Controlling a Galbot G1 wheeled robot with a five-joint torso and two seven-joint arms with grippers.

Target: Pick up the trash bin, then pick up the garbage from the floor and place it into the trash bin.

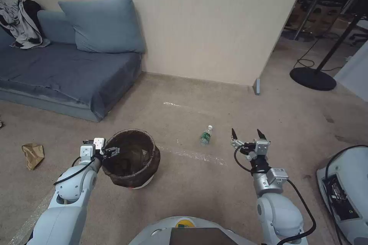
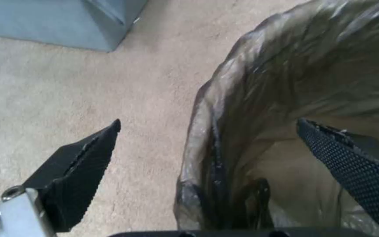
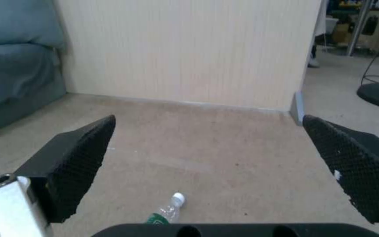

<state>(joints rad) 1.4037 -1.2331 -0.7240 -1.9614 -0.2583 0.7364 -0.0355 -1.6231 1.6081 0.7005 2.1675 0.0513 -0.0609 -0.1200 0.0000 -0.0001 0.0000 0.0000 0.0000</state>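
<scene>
The trash bin's round body (image 1: 142,177) is much wider than my open fingers. My left gripper should grab the bin by its thin bag-covered rim (image 1: 105,152) next.
The trash bin (image 1: 150,165), a small round basket lined with a dark bag, stands on the carpet at my front left. My left gripper (image 1: 110,151) is open at its near-left rim. In the left wrist view the left gripper (image 2: 209,121) straddles the bag-covered rim of the bin (image 2: 286,65), one finger outside over the carpet and one inside. A clear bottle with a green label (image 1: 206,135) lies on the floor ahead. My right gripper (image 1: 247,134) hangs open just right of it, holding nothing. The right wrist view shows the bottle (image 3: 167,212) below the right gripper (image 3: 209,118). A brown paper bag (image 1: 33,154) lies far left.
A blue sofa (image 1: 69,72) with a cushion (image 1: 103,25) and grey-and-white clothing (image 1: 21,21) fills the back left. A beige partition wall (image 1: 214,23) stands behind the bottle. A black stand base (image 1: 312,78) with a cable is back right; a white machine (image 1: 345,191) stands close right.
</scene>
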